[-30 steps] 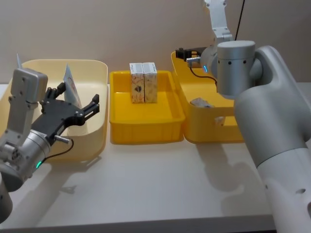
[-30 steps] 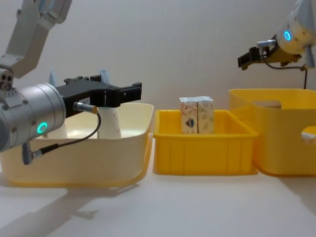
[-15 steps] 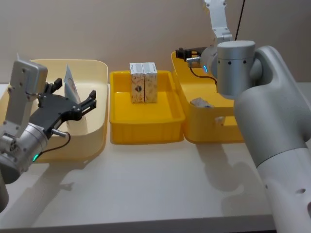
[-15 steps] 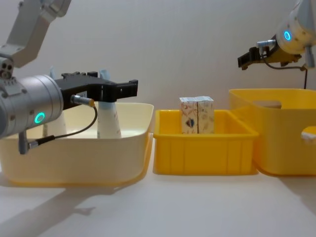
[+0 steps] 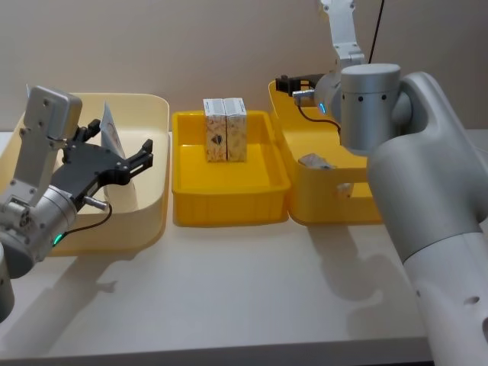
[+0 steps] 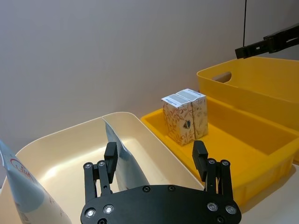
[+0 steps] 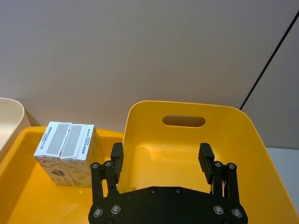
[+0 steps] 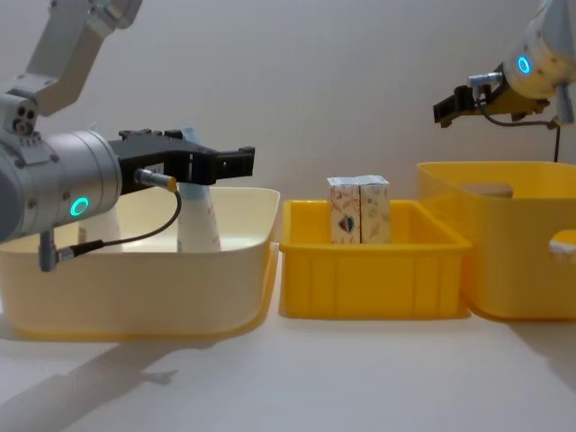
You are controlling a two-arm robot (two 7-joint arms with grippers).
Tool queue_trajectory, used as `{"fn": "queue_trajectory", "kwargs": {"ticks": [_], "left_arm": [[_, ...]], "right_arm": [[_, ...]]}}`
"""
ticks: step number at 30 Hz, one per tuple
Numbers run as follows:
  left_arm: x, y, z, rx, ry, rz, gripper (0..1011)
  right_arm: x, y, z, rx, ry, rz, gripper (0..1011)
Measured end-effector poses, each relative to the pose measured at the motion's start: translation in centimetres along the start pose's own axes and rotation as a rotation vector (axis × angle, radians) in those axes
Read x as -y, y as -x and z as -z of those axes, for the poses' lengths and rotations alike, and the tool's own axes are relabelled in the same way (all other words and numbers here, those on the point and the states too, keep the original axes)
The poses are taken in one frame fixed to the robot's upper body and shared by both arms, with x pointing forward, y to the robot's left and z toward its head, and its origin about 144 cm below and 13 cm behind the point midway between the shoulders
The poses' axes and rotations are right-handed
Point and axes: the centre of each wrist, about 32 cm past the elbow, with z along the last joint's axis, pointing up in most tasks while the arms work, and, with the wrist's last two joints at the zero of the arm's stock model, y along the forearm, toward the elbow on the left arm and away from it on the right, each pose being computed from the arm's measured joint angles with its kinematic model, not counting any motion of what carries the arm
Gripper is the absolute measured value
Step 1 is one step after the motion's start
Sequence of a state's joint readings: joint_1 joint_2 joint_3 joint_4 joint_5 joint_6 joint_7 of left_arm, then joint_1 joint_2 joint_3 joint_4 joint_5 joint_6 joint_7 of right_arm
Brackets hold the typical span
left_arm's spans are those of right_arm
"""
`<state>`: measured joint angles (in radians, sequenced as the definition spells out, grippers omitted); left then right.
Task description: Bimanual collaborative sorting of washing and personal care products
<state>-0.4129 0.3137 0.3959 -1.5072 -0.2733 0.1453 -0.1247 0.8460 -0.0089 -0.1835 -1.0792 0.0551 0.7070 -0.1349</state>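
My left gripper grabs the pale blue-white tube by its flattened upper half (image 5: 112,140) next, since the cream tub's front side (image 5: 114,232) shields the tube's bottom.
Two cream-orange patterned cartons (image 5: 225,130) (image 8: 358,210) (image 6: 184,115) (image 7: 65,151) stand upright side by side at the back of the middle yellow tray (image 5: 229,206). A pale blue-white tube (image 5: 113,136) (image 8: 198,220) (image 6: 128,163) stands tip-up in the cream tub (image 5: 145,221) on the left. A second tube with a red mark (image 6: 23,186) leans near the tub's far-left wall. My left gripper (image 5: 122,139) (image 6: 155,151) (image 8: 220,160) hovers open over that tub, just in front of the first tube and holding nothing. High over the back rim of the right yellow tub (image 5: 335,206) hangs my right gripper (image 5: 284,82) (image 7: 160,154) (image 8: 447,106), open and holding nothing.
The three containers stand in a row, close together, along the back of the pale table (image 5: 252,290). A grey-white item (image 5: 314,161) lies inside the right tub, which has a handle slot (image 7: 183,121) in its far wall. A wall rises right behind.
My left gripper has risen a little and moved farther in over the cream tub, toward the standing tube. The right arm and the cartons have not moved.
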Motion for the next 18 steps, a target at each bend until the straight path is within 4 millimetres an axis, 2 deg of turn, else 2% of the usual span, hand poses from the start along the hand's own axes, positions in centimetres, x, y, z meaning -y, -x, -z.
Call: {"fn": "queue_trajectory", "kwargs": {"ticks": [18], "left_arm": [[1.5,-1.6,1.0,-0.009,-0.039,0.008,1000]], "right_arm": [[0.0,0.0,0.0,0.000,0.000,0.000,1001]]}}
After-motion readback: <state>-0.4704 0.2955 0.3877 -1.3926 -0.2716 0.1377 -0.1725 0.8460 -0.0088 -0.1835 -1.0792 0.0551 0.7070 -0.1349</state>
